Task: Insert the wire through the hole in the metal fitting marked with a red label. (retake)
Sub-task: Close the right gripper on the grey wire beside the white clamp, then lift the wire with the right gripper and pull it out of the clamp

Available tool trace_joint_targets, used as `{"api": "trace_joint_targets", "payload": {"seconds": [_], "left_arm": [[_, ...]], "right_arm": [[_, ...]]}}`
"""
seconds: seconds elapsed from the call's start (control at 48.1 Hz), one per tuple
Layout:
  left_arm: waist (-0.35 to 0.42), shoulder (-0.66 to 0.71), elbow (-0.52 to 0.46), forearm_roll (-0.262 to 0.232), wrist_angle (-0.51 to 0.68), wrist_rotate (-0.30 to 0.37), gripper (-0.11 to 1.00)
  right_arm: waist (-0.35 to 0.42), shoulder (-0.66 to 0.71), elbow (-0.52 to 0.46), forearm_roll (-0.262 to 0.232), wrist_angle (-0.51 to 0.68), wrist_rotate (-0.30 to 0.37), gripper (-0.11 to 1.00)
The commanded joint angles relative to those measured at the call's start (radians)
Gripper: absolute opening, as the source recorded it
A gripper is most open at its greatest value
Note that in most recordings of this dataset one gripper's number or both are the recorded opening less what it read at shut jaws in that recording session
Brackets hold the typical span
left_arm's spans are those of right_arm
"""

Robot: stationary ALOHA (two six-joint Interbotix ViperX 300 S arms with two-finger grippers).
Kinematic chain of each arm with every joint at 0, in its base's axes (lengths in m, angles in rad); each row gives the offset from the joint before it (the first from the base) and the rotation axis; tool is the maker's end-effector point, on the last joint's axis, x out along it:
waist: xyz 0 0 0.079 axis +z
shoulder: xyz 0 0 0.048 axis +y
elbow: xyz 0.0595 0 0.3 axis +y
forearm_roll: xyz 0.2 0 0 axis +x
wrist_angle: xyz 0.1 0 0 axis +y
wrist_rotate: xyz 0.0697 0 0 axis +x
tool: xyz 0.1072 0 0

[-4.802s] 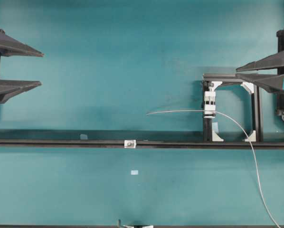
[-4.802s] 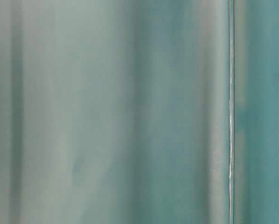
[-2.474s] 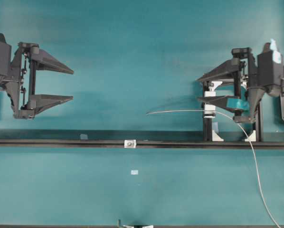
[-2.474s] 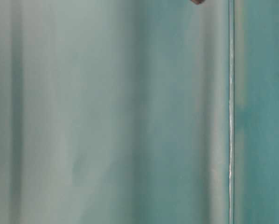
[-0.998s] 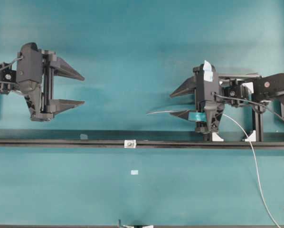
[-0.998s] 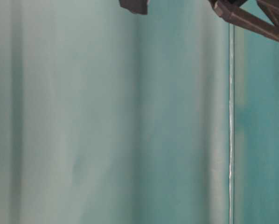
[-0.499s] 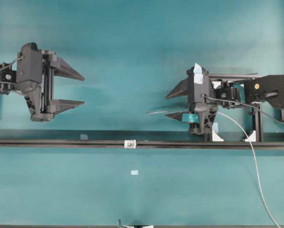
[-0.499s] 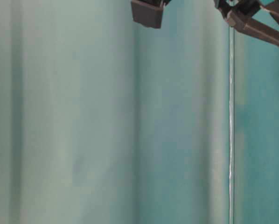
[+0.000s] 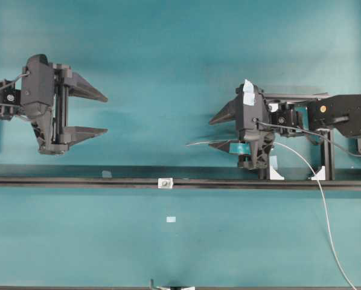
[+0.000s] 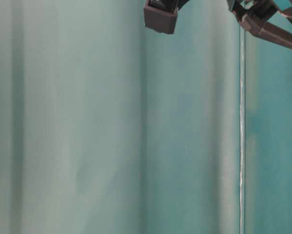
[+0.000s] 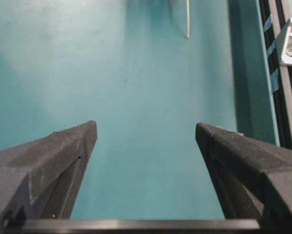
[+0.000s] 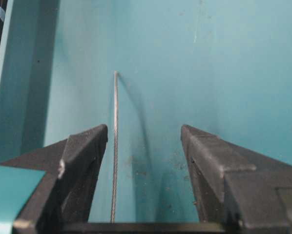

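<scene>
My right gripper should grab the wire next by its part just behind that tip (image 12: 115, 146), and the wire's tip (image 12: 115, 73) should stay free to go into the fitting's hole.
The thin silver-grey wire (image 9: 197, 143) sticks out leftward and curves down to the bottom right. In the right wrist view the wire (image 12: 114, 146) runs between the open jaws, close to the left finger (image 12: 85, 161), not pinched. My right gripper (image 9: 212, 132) is open around the wire's free part. The tiny silvery fitting (image 9: 165, 182) with its dark hole sits on the black rail (image 9: 78, 181), left of and below the wire's tip; it also shows in the left wrist view (image 11: 289, 48). My left gripper (image 9: 104, 113) is open and empty at the far left.
A black frame with a white clamp block (image 9: 323, 151) stands behind the right gripper, on the rail. A small pale rectangle (image 9: 171, 219) lies on the teal table in front of the rail. The table-level view shows only blurred teal, a thin pale upright line and dark gripper parts (image 10: 160, 17) at the top.
My right gripper has moved leftward along the wire, off the clamp block, with jaws open round the wire. My left gripper came in from the far left earlier and has stayed still over the last second.
</scene>
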Motion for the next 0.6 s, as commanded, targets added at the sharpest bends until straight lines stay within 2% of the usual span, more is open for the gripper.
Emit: {"api": "trace_joint_targets", "payload": {"seconds": [0.0,0.166,0.27,0.333,0.416,0.478,0.541,0.582], "left_arm": [[0.002,-0.005,-0.015,-0.002,-0.009,0.002,0.58],[0.002,-0.005,-0.015,-0.002,-0.011,0.002,0.58],[0.002,-0.005,-0.014,0.000,-0.009,0.002,0.58],[0.002,-0.005,-0.014,0.000,-0.009,0.002,0.58],[0.002,-0.005,-0.014,0.000,-0.009,0.000,0.58],[0.002,-0.005,-0.015,-0.002,-0.009,0.000,0.59],[0.002,-0.005,-0.015,0.000,-0.009,0.000,0.58],[0.002,-0.005,-0.015,0.000,-0.009,-0.002,0.58]], "right_arm": [[-0.002,-0.011,-0.017,0.000,-0.009,0.000,0.66],[-0.003,-0.011,-0.015,-0.002,-0.009,-0.002,0.65],[-0.002,-0.011,-0.014,-0.002,-0.009,-0.003,0.59],[-0.003,-0.011,-0.014,-0.002,-0.005,-0.006,0.48],[-0.003,-0.011,-0.012,-0.003,-0.005,-0.009,0.24],[-0.003,-0.011,-0.011,-0.009,-0.003,-0.009,0.10],[-0.002,-0.011,-0.011,-0.012,-0.003,-0.009,0.03],[-0.003,-0.011,-0.012,-0.012,-0.003,-0.009,0.02]]}}
